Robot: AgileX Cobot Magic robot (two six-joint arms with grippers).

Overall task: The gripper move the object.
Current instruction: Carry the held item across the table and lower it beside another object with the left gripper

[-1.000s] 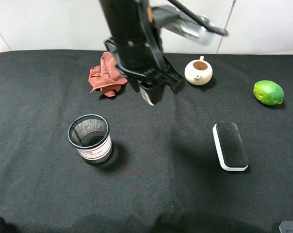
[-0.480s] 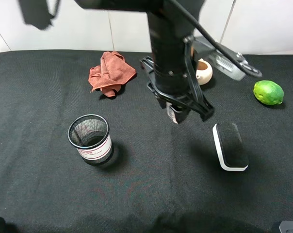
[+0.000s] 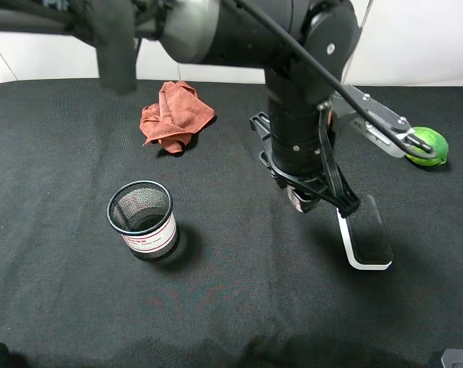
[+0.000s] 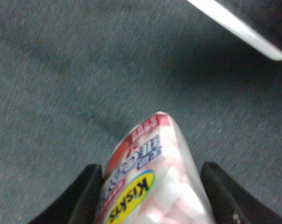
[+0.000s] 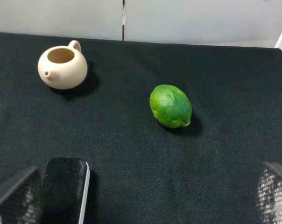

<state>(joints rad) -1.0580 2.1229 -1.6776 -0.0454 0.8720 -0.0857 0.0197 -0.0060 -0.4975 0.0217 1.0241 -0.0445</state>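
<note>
The bottle's lower end is above the black cloth in the high view. My left gripper should keep holding the bottle and lower it about 7 cm first, then let go.
My left gripper [image 3: 304,201], on the large black arm, reaches across the middle of the black table and hangs just left of the black eraser [image 3: 364,230]. It is shut on the small clear bottle [image 4: 152,177], which has pinkish-white contents and a red, blue and yellow label. The dark fingers [image 4: 87,196] press on both sides of the bottle. Its cap is hidden. In the high view only the bottle's lower end [image 3: 297,202] peeks out under the jaws, a little above the cloth. My right gripper [image 5: 141,200] is open and empty, with its fingertips at the picture's lower corners.
A black mesh cup [image 3: 142,218] stands front left. A red cloth [image 3: 172,116] lies at the back. A lime [image 5: 170,106] and a cream teapot [image 5: 62,67] sit back right; the arm hides the teapot in the high view. The eraser's white edge [image 4: 243,23] lies close to the bottle.
My left arm has carried the bottle to the right and toward the front, from beside the red cloth to right next to the eraser. The arm now covers the teapot.
</note>
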